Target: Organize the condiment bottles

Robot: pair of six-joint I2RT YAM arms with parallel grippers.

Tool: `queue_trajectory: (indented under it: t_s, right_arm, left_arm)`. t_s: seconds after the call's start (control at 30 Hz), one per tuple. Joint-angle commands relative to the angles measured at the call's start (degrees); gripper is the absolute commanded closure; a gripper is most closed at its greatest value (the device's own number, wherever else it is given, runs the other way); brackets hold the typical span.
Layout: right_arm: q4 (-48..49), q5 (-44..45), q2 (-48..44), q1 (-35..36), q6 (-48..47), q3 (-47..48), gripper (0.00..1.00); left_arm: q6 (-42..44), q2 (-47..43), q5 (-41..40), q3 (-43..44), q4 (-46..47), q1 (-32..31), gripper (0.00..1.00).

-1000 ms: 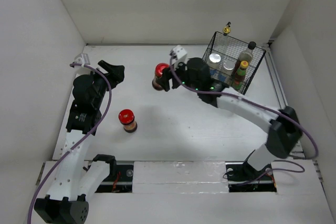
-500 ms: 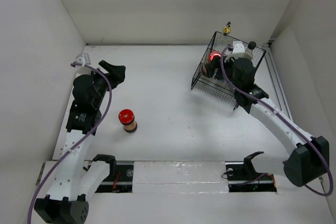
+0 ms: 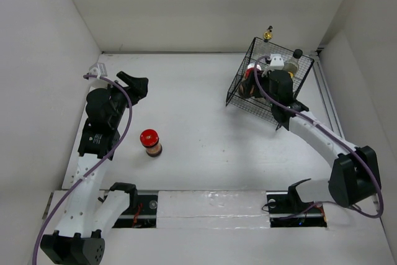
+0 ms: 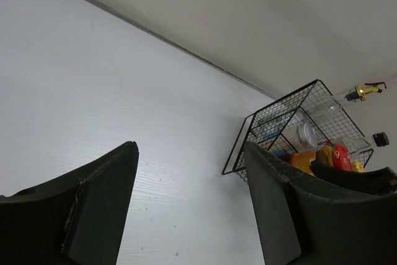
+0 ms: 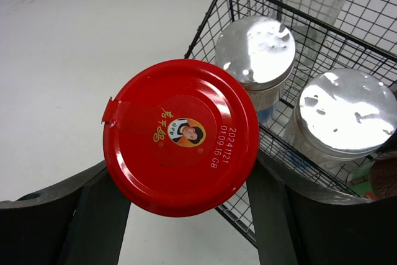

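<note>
The dark jar with the red lid would fall into the basket's corner if I opened now. My right gripper needs to keep holding the jar and lower it about 7 cm first, then let go.
My right gripper (image 3: 250,80) is shut on a red-lidded dark jar (image 5: 180,136) and holds it at the near-left corner of the black wire basket (image 3: 302,85), its lid straddling the basket's rim (image 5: 208,23). Two silver-capped white jars (image 5: 255,51) (image 5: 345,111) stand inside, right beside it. A black-capped bottle (image 3: 298,54) stands in the basket's far corner. A gold-topped clear bottle (image 3: 268,33) stands inside the basket. The second red-lidded jar (image 3: 149,141) stands upright on the table. My left gripper (image 3: 134,84) is open and empty, up and to the left of that jar. The yellow-capped green bottle is hidden under my right arm.
White walls close off the table at the back, left and right. The basket (image 4: 291,125) sits tilted in the far right corner, close to the right wall. My right arm reaches over the basket's near side.
My right gripper has carried the red-lidded jar from the middle of the table right to the basket, then lowered it slightly at the near-left corner. The left arm has not moved.
</note>
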Motion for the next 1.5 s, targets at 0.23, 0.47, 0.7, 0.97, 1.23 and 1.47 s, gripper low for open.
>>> queue_trajectory:
  t_s: [0.23, 0.47, 0.7, 0.97, 1.23, 1.47]
  right_arm:
    - [12.37, 6.38, 5.20, 2.58, 1.03, 0.81, 0.50]
    - [11.84, 6.38, 9.07, 3.11, 1.03, 0.81, 0.45]
    - [7.36, 6.91, 9.52, 3.64, 1.55, 3.26, 0.17]
    - [1.73, 7.97, -1.27, 6.62, 1.03, 4.59, 0.08]
    - [2.25, -16.43, 1.23, 22.06, -5.38, 5.90, 0.00]
    - [2.26, -21.64, 16.70, 34.30, -10.65, 12.66, 0.00]
  left_arm:
    - [0.66, -0.75, 0.38, 0.48, 2.51, -0.20, 0.35]
    - [0.66, -0.75, 0.38, 0.48, 2.51, -0.20, 0.35]
    - [0.66, -0.23, 0.91, 0.48, 2.51, -0.20, 0.35]
    - [0.66, -0.23, 0.91, 0.48, 2.51, -0.20, 0.35]
    - [0.66, -0.23, 0.91, 0.48, 2.51, -0.20, 0.34]
    - [0.66, -0.75, 0.38, 0.48, 2.51, -0.20, 0.32]
